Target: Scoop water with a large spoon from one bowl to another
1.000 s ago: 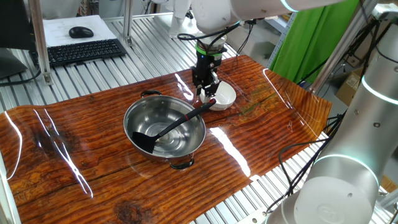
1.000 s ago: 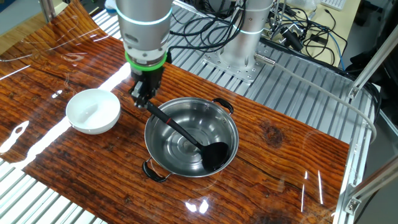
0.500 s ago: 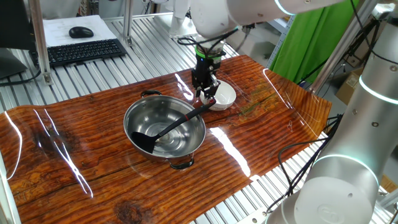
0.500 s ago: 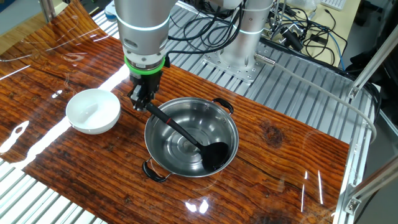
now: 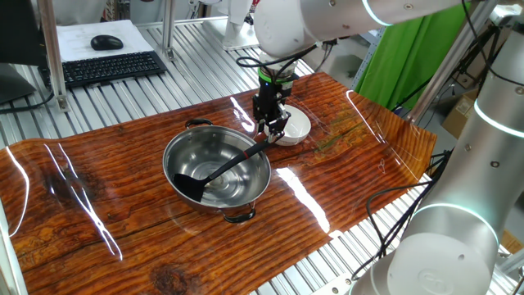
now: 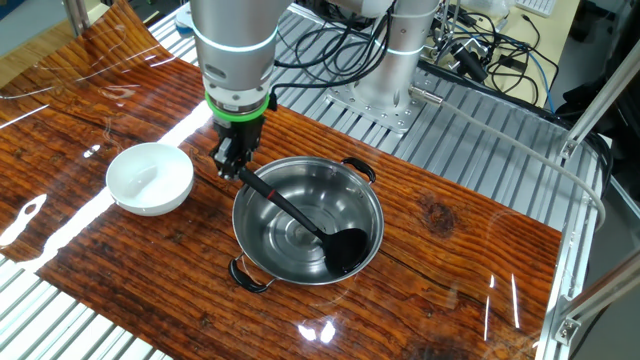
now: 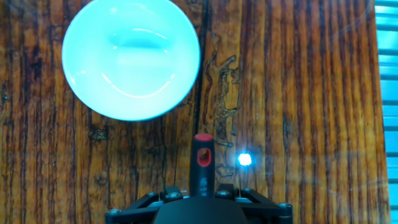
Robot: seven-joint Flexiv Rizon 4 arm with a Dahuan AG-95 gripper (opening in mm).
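Next, my gripper grabs the large spoon (image 5: 221, 170) by its red-tipped handle end (image 5: 266, 143), free beyond the bowl's rim, since the steel bowl's side rings the scoop.
The large spoon (image 5: 221, 170), a black ladle, lies in the steel bowl (image 5: 176, 147) with its scoop on the bottom and its handle leaning over the rim. My gripper (image 5: 271, 127) hangs over the handle's red-tipped end (image 7: 202, 158). Its jaws stand open on either side of the handle, which runs between them. From the other side, the gripper (image 6: 232, 165) sits between the steel bowl (image 6: 375, 205) and the white bowl (image 6: 150, 178). The white bowl (image 7: 130, 59) lies just beyond the handle tip. Water shows only as a faint shine in it.
The bowls stand on a glossy wood-grain tabletop (image 5: 98, 205). A keyboard (image 5: 110, 67) and mouse (image 5: 106, 43) lie on the metal bench behind. A second robot base (image 6: 400, 70) with cables stands past the table edge.
The gripper has shifted slightly and sunk a little onto the handle's end. The ladle and both bowls have not moved.
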